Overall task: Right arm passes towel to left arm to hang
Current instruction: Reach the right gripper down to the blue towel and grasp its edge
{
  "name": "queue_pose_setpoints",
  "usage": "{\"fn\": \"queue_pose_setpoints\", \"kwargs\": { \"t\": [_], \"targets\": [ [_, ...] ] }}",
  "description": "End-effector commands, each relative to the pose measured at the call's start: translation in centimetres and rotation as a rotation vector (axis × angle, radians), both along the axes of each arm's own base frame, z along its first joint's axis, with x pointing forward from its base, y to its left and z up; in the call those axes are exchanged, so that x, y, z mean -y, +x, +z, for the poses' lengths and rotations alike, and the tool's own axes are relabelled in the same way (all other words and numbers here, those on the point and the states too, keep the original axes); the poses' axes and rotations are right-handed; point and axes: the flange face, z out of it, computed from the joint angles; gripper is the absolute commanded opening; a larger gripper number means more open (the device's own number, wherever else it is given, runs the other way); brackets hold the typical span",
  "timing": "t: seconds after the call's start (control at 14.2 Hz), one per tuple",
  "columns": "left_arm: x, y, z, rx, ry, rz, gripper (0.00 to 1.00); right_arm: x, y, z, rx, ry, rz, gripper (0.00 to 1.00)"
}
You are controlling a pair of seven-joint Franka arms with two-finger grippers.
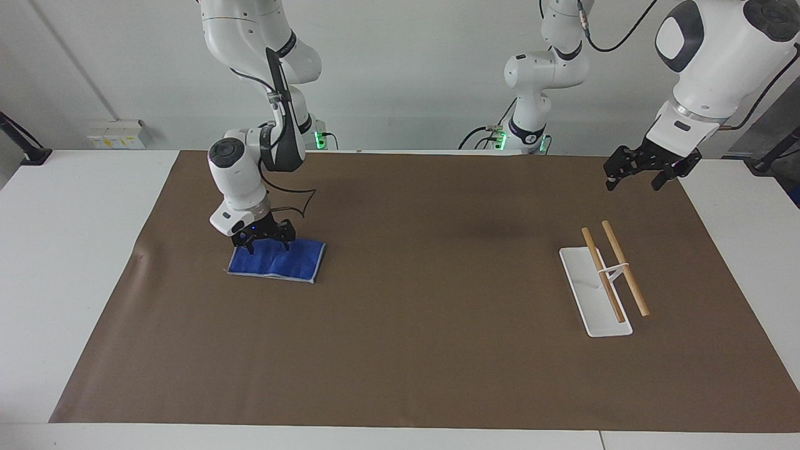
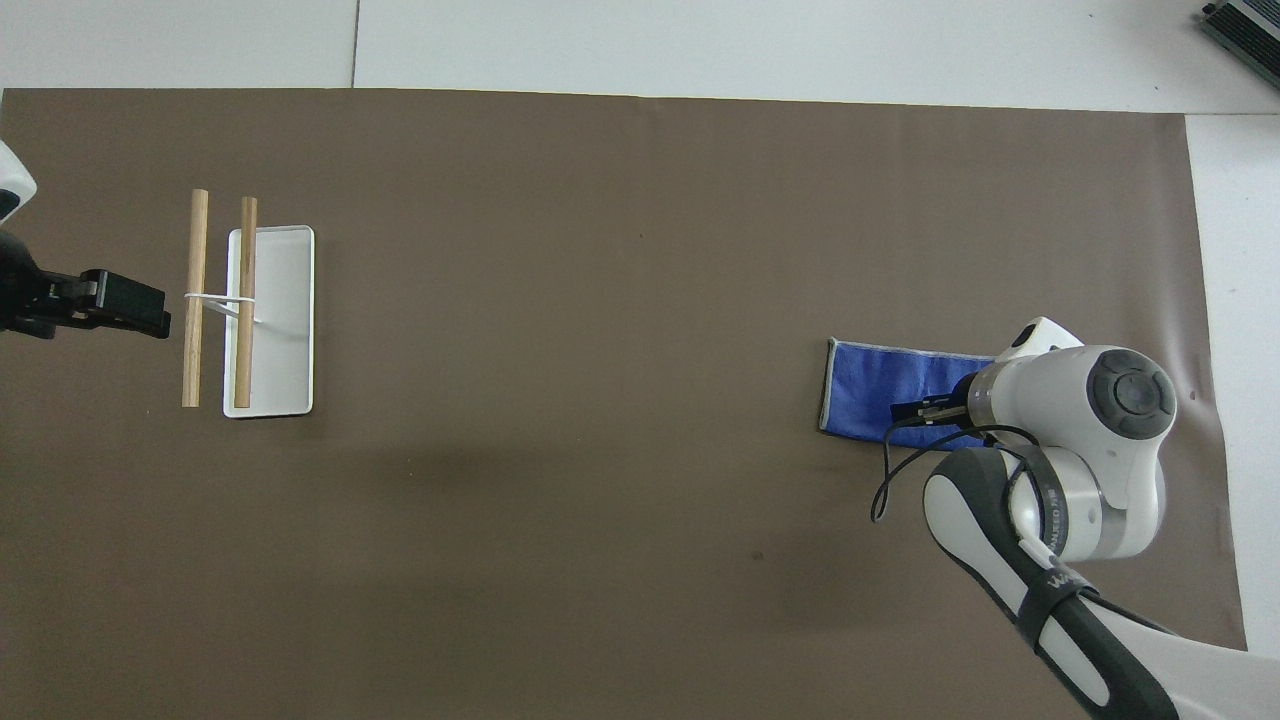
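Note:
The blue towel's edge is the part my right gripper needs to grab next, so that it can pass the towel over for hanging on the rack (image 2: 246, 300).
The blue towel (image 1: 278, 262) lies flat on the brown mat at the right arm's end of the table; it also shows in the overhead view (image 2: 870, 392). My right gripper (image 1: 267, 242) is down at the towel's edge nearer the robots, fingers apart and pointing down onto the cloth. In the overhead view the right arm's wrist (image 2: 1095, 400) covers most of that gripper and part of the towel. My left gripper (image 1: 634, 178) is open and empty, up in the air over the mat at the left arm's end, and it waits there (image 2: 140, 308).
A rack with a white base (image 1: 587, 294) and two wooden rods (image 1: 625, 269) stands on the mat toward the left arm's end, also seen from overhead (image 2: 280, 320). The brown mat (image 1: 425, 312) covers most of the white table.

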Motion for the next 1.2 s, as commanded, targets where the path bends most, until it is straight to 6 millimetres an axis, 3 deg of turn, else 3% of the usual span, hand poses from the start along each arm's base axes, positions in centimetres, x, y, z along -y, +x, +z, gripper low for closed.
{"fn": "queue_pose_setpoints", "kwargs": {
  "t": [0.0, 0.14, 0.42, 0.56, 0.85, 1.13],
  "targets": [
    [-0.2, -0.7, 0.2, -0.005, 0.023, 0.010, 1.00, 0.6, -0.1, -0.2, 0.009, 0.015, 0.010, 0.93],
    [-0.2, -0.7, 0.2, -0.005, 0.023, 0.010, 1.00, 0.6, -0.3, -0.4, 0.004, 0.014, 0.010, 0.64],
    [-0.2, -0.7, 0.2, -0.005, 0.023, 0.010, 1.00, 1.0, -0.3, -0.4, 0.001, 0.015, -0.002, 0.18],
    [-0.2, -0.7, 0.2, -0.005, 0.023, 0.010, 1.00, 1.0, -0.3, -0.4, -0.002, 0.019, -0.031, 0.00],
    [-0.2, -0.7, 0.2, -0.005, 0.023, 0.010, 1.00, 0.3, 0.4, 0.9, 0.001, 0.066, -0.109, 0.00],
    [-0.2, -0.7, 0.2, -0.005, 0.023, 0.010, 1.00, -0.1, 3.2, 5.9, -0.052, 0.119, -0.154, 0.00]
  ]
}}
